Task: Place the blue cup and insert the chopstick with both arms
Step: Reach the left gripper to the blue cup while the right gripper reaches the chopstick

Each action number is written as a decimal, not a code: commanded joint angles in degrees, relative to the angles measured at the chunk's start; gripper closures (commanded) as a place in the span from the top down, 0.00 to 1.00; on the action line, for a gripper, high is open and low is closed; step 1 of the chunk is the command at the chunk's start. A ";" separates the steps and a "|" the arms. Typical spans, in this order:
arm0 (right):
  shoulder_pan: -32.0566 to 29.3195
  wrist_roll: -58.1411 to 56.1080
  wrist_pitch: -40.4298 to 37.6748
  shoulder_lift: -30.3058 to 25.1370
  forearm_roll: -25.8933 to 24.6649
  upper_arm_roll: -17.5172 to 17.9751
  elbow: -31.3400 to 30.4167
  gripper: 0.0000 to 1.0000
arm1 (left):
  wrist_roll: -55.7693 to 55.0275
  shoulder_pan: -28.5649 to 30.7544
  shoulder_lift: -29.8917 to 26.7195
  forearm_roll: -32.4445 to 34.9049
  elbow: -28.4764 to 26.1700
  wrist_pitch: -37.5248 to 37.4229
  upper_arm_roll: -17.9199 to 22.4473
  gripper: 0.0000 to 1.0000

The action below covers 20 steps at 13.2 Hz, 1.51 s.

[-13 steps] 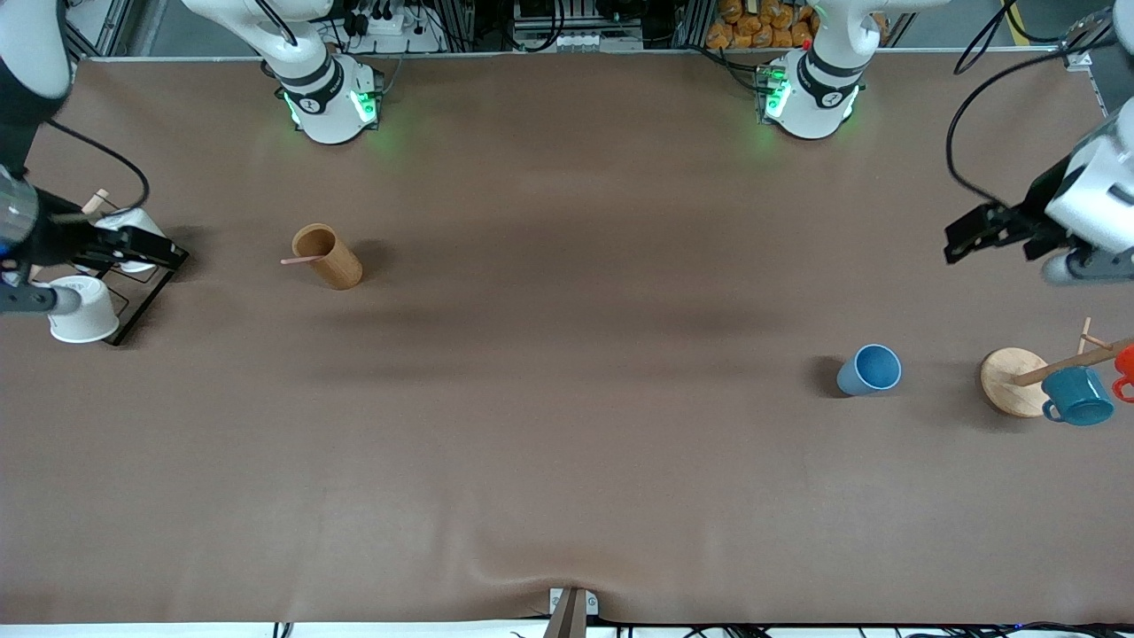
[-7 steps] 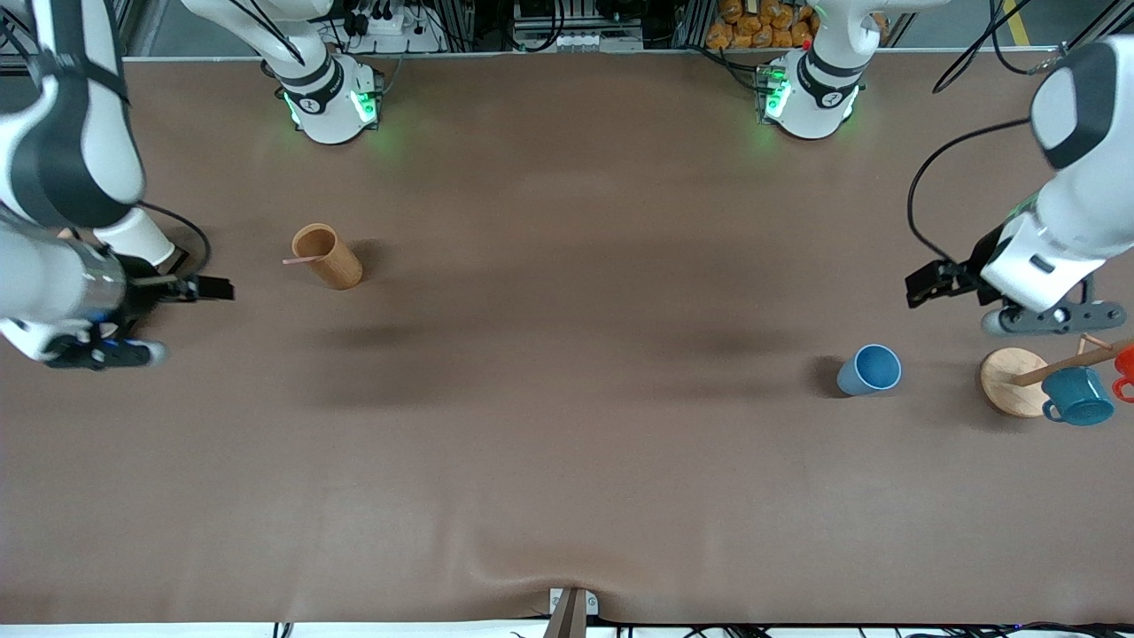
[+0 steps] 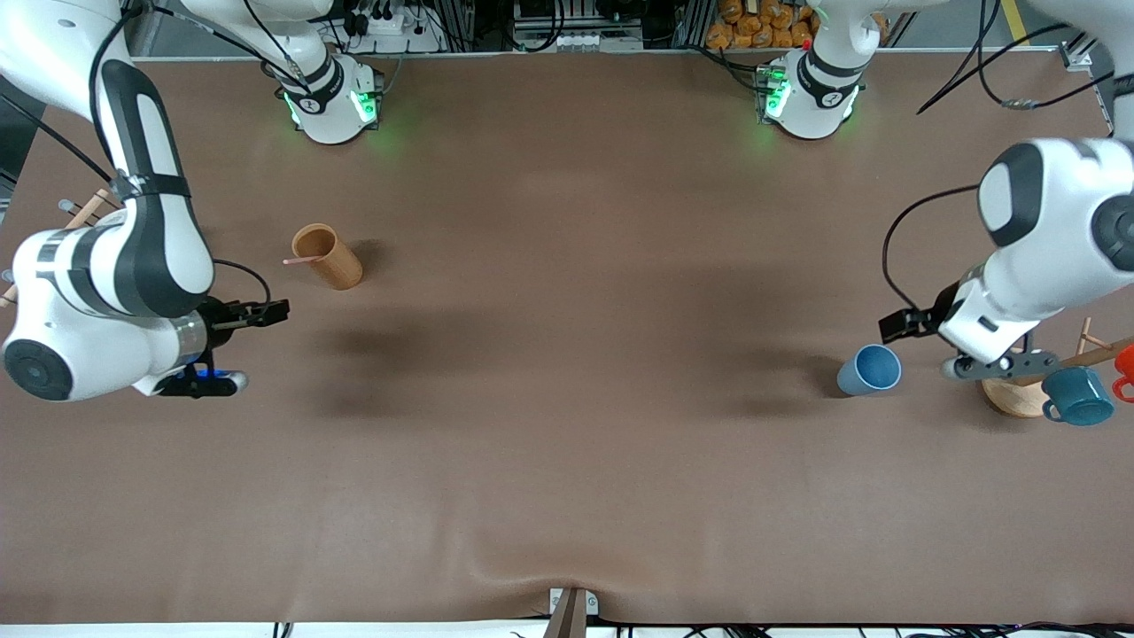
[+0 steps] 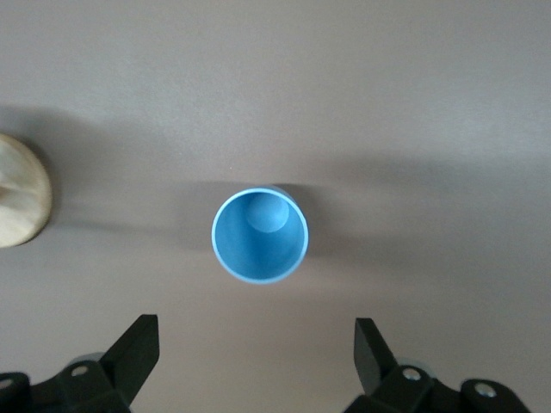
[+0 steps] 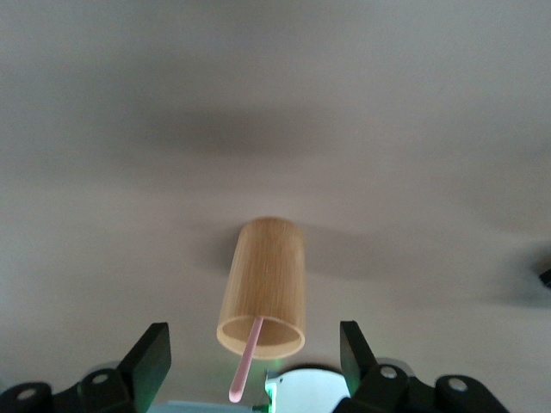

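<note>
I need to place the blue cup [image 3: 869,369] next, so my left gripper needs to pick it up by its rim [image 3: 869,347].
The blue cup [image 3: 869,369] stands upright and empty toward the left arm's end of the table; the left wrist view looks down into the cup [image 4: 260,234]. My left gripper [image 3: 899,323] is open and empty, over the table just beside the cup, its jaws wide apart [image 4: 256,340]. The pale-pink chopstick [image 3: 301,260] leans in a tan wooden cup [image 3: 330,257] and sticks out over its rim. My right gripper [image 3: 266,312] is open and empty over the table close to that wooden cup [image 5: 263,288], and the chopstick [image 5: 245,361] shows between its jaws [image 5: 254,344].
A mug tree with a round wooden base [image 3: 1010,400] stands beside the blue cup at the left arm's end, holding a teal mug [image 3: 1076,396] and a red mug [image 3: 1125,363]. Its base shows in the left wrist view [image 4: 17,202]. Wooden pegs [image 3: 84,208] show at the right arm's end.
Both arms have swung in over the table. The left gripper has come down close to the blue cup, and the right gripper has moved toward the wooden cup, now covering the white cups.
</note>
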 commanded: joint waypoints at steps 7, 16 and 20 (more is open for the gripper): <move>1.40 0.79 -2.62 -4.50 3.93 0.04 -9.28 0.55 | 0.65 2.51 11.61 0.56 5.87 3.01 -0.46 0.86; 1.31 0.70 -2.79 -6.35 3.23 -0.14 -12.46 0.08 | 3.19 4.10 14.52 0.65 5.17 3.01 -0.37 0.42; 1.22 0.70 -2.88 -6.79 2.97 -0.14 -12.19 0.00 | 3.11 4.27 15.14 0.65 5.34 3.01 -0.46 0.00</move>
